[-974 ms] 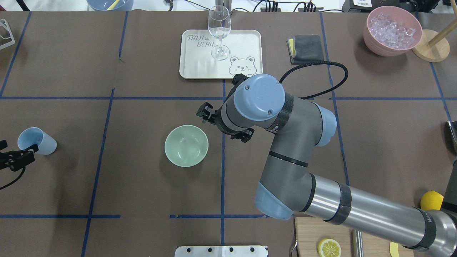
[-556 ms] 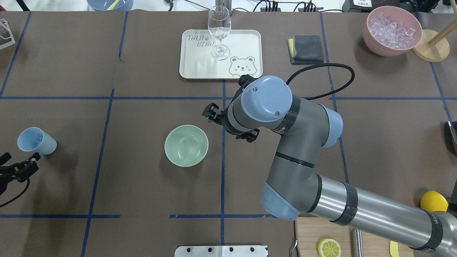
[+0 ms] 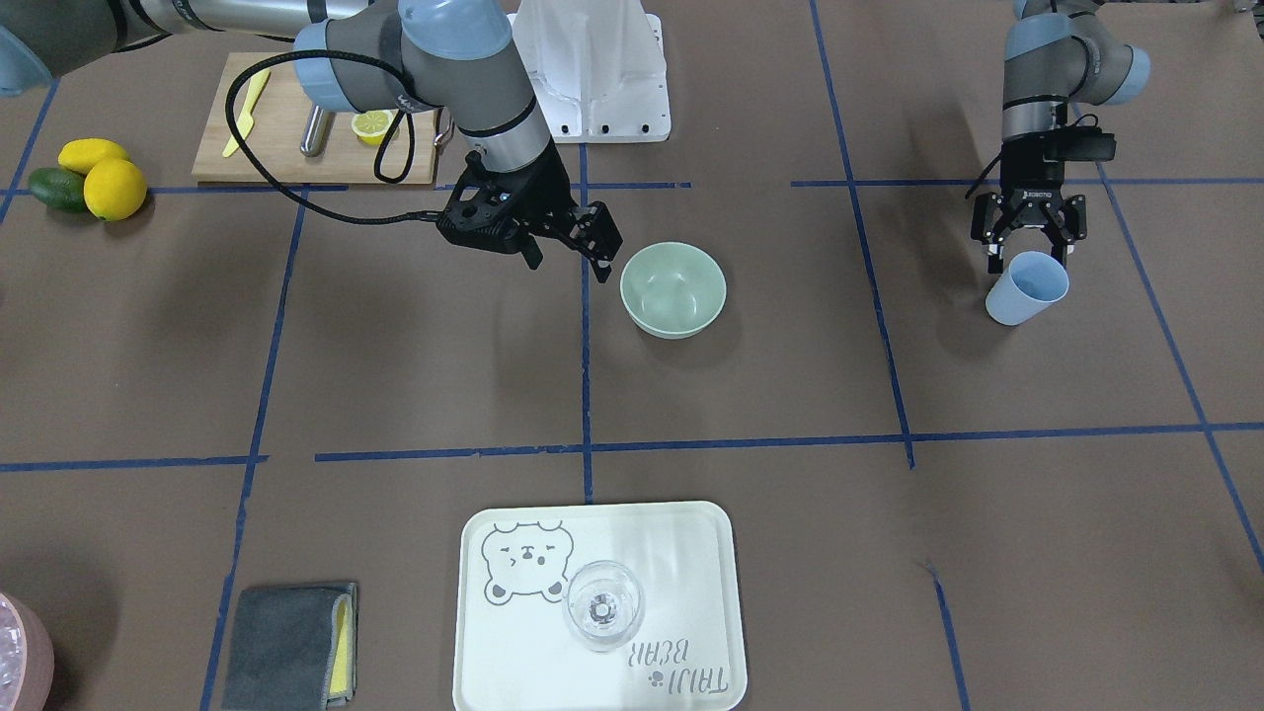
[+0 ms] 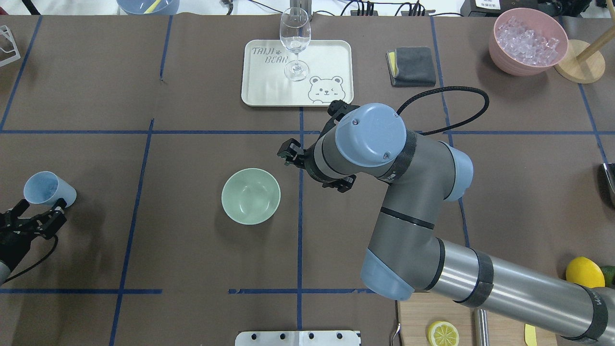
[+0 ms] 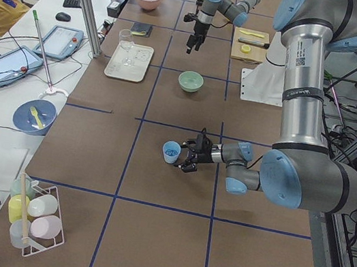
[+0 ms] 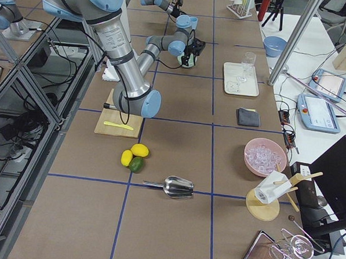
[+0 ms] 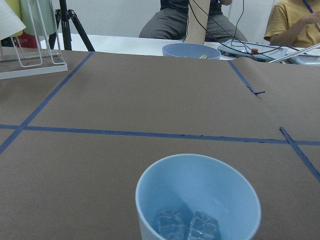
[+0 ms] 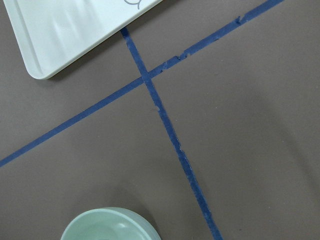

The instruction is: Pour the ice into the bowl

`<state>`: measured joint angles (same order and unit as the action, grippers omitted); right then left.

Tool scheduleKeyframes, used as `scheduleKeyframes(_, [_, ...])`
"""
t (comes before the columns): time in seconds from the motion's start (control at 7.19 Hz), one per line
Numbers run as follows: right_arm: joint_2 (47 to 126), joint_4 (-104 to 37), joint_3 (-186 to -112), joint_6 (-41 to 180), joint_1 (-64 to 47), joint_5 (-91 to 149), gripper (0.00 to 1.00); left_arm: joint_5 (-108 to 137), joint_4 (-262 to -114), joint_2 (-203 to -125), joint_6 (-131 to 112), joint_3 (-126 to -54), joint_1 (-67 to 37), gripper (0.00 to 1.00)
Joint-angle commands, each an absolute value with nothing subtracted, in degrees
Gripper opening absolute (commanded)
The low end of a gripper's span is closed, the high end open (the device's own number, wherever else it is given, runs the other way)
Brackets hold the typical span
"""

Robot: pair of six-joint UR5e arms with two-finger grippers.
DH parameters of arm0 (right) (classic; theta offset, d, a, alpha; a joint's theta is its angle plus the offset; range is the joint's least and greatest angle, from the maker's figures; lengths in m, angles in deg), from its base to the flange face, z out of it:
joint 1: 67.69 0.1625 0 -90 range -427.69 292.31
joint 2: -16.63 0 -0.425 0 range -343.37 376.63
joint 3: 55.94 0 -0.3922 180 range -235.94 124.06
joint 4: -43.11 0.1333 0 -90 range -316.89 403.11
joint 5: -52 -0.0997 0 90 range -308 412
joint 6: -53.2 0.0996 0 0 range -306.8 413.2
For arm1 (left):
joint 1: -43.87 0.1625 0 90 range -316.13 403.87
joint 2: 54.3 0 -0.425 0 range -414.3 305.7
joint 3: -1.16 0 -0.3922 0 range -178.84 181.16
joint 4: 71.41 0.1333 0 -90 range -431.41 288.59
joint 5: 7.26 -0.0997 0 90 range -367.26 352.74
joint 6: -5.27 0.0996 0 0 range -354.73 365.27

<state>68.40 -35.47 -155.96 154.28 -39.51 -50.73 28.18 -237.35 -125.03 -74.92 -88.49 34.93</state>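
Note:
Loose ice cubes are inside the pale blue cup (image 7: 197, 200). My left gripper will grab the cup by its outer side (image 7: 143, 226) next, to keep it upright.
The sage-green bowl (image 4: 251, 195) (image 3: 673, 288) stands empty at the table's middle; its rim shows in the right wrist view (image 8: 112, 227). The ice (image 7: 187, 226), a few clear cubes, lies in the pale blue cup (image 7: 197, 200) (image 4: 48, 189) at the robot's far left. My left gripper (image 4: 40, 211) (image 3: 1029, 255) is open and empty, close behind the cup on the robot's side, its fingers spread about as wide as the cup. My right gripper (image 3: 571, 259) is open and empty, hovering just beside the bowl, on its right in the overhead view.
A wine glass (image 4: 295, 43) stands on the white bear tray (image 4: 326, 57) at the back. A pink bowl of ice (image 4: 528, 41), a grey cloth (image 4: 413, 66), lemons (image 3: 104, 178), a cutting board (image 3: 286, 109) and a metal scoop (image 6: 176, 186) lie on the robot's right.
My left gripper has drawn back a little, shifted right behind the cup and kept its fingers spread wide. My right arm has drifted to the right, slightly away from the bowl.

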Motion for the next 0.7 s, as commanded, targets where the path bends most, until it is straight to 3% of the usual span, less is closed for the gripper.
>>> scheduleKeyframes(0.0, [68.57,-35.47,-156.14,154.27,-39.65,-50.65,1.0,27.81,-239.27,-127.67,-71.73,-84.99,35.08,1.0])
scheduleKeyframes(0.56, [68.57,-35.47,-156.14,154.27,-39.65,-49.78,1.0,27.81,-239.46,-130.14,-68.04,-83.05,35.0,1.0])
